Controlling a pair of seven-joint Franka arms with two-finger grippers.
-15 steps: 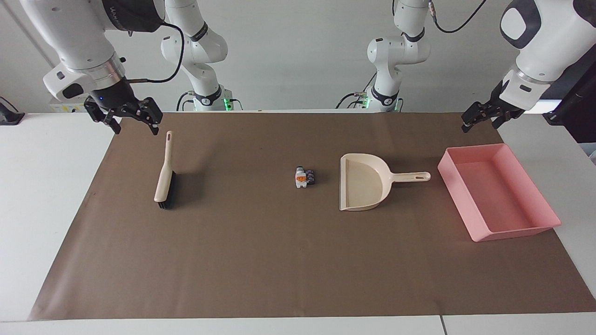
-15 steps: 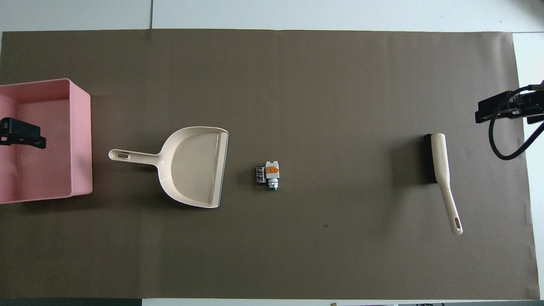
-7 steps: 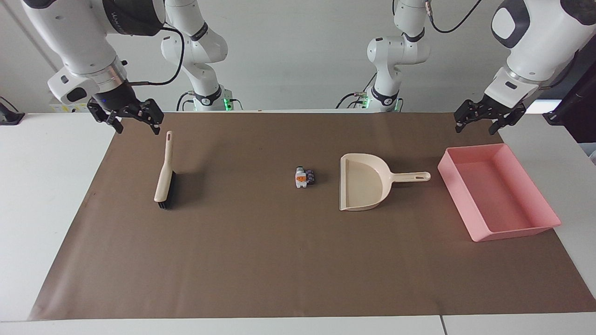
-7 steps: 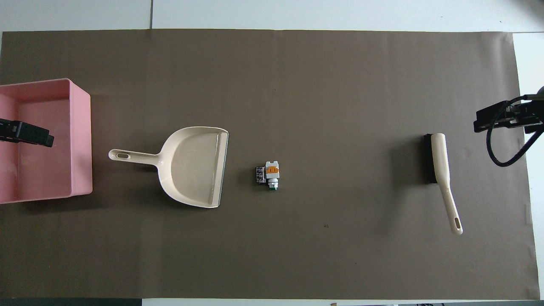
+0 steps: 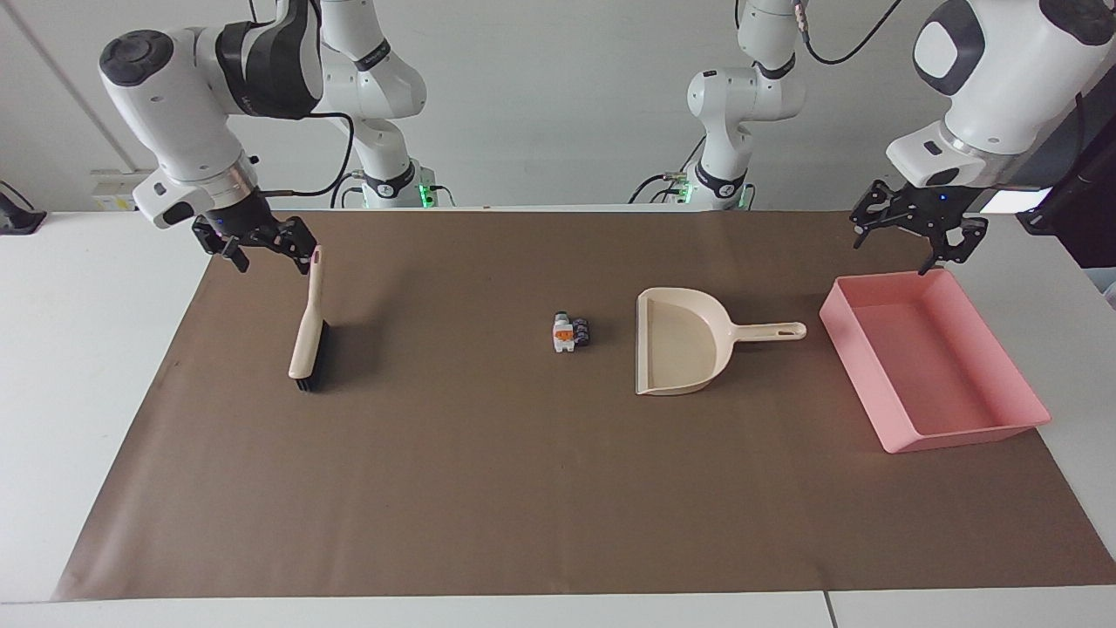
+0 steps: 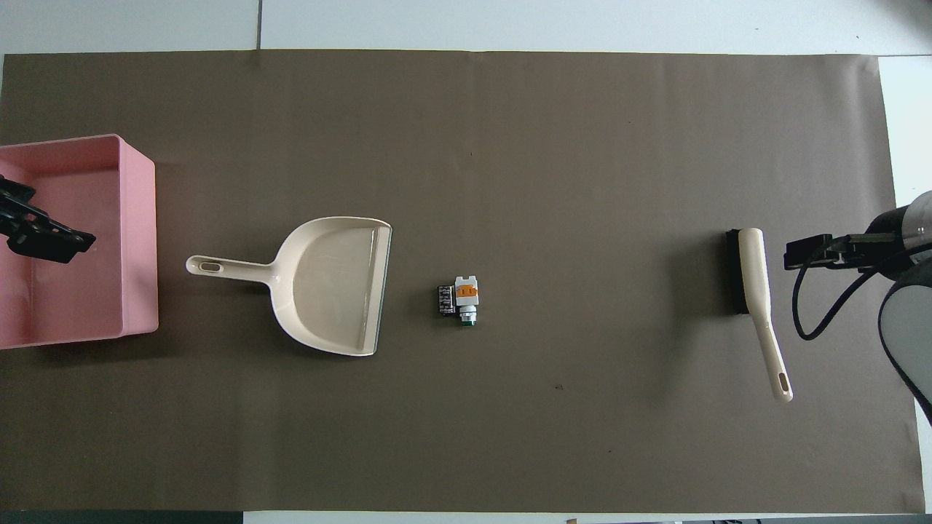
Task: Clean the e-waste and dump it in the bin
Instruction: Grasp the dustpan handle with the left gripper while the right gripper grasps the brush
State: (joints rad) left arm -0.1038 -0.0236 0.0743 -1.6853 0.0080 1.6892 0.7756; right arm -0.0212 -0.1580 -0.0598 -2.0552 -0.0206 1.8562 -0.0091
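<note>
I will grab the dustpan by its handle (image 6: pixel 231 269) with my left gripper next. Then it can collect the e-waste and be tipped into the pink bin.
The e-waste (image 5: pixel 569 332) is a tiny cluster, one white bit with an orange mark and one dark bit, on the brown mat mid-table; it also shows in the overhead view (image 6: pixel 460 298). The beige dustpan (image 5: pixel 684 340) lies beside it, mouth toward it. The pink bin (image 5: pixel 859 375) stands at the left arm's end. A beige brush (image 5: pixel 307 336) with black bristles lies at the right arm's end. My right gripper (image 5: pixel 270 260) is open, empty, above and beside the bristle end of the brush. My left gripper (image 5: pixel 907 249) is open, empty, over the bin.
The brown mat (image 5: pixel 488 488) covers most of the white table. In the overhead view the dustpan (image 6: pixel 328 284), bin (image 6: pixel 145 240) and brush (image 6: pixel 753 291) lie in a row, with my left gripper (image 6: pixel 51 236) and right gripper (image 6: pixel 808 251) at the ends.
My right gripper has come down and moved toward the brush handle. My left gripper has turned above the inside of the bin. Nothing on the mat has moved.
</note>
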